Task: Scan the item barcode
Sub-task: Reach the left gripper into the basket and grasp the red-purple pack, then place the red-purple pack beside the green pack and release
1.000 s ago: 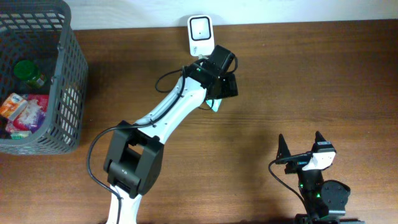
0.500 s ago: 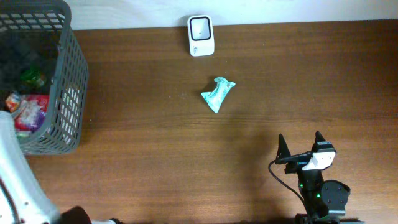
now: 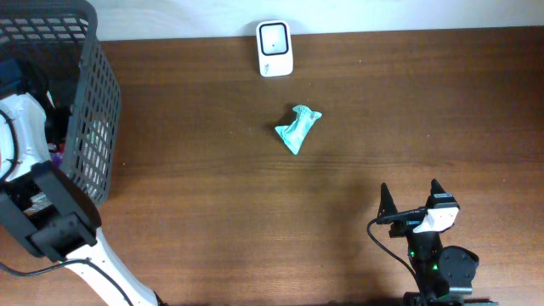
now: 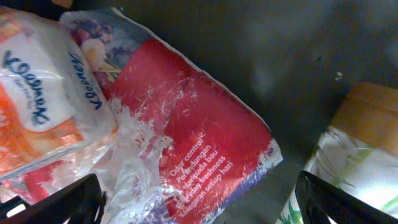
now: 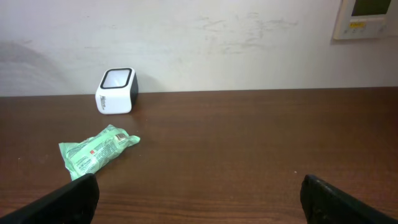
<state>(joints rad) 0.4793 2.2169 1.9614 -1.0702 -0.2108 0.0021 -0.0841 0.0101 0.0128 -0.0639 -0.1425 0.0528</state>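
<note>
The left gripper grips the red packet by its white-lettered end next, so that it can lift the packet out of the basket and lay it beside the green pack.
The white barcode scanner stands at the table's far edge, also in the right wrist view. A crumpled green packet lies on the table just in front of it, held by nothing. My left arm reaches into the grey basket. There my left gripper hangs open just above a red packet, its fingertips either side and gripping nothing. My right gripper rests open and empty near the front right.
Inside the basket, an orange-and-white tissue pack lies to the left of the red packet, and a green-and-white pack with a brown item lies to the right. A wall rises behind the scanner.
My left arm has swung from the scanner over to the basket and dropped inside it. The green packet stays on the table where the arm was. The right arm has not moved.
</note>
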